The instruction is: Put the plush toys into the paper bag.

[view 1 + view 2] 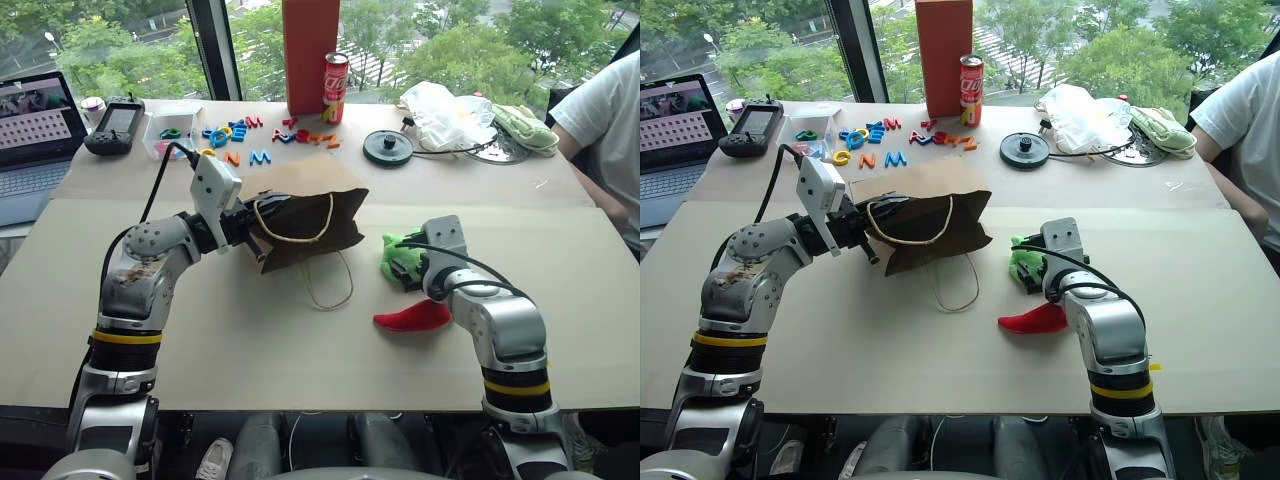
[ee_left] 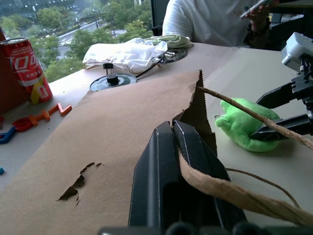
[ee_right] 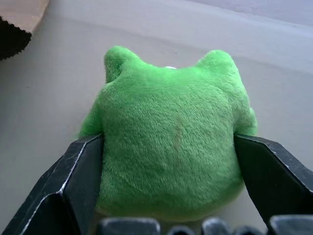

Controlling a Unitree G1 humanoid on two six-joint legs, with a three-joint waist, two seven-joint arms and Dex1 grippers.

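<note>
The sides of the green plush toy have both of my fingers beside them, so my right gripper needs to close on the toy now.
The brown paper bag lies on its side in the middle of the table, mouth toward me, a cord handle trailing in front. My left gripper is shut on the bag's rim, seen close in the left wrist view. The bright green plush toy rests on the table right of the bag. My right gripper is open, one finger on each side of that toy. The red chili plush toy lies beside my right forearm, nearer to me.
At the back stand a tall red-orange box and a soda can, with coloured letters, a black disc, a white plastic bag and a pale green mitt. A laptop sits far left. A person sits at the right edge.
</note>
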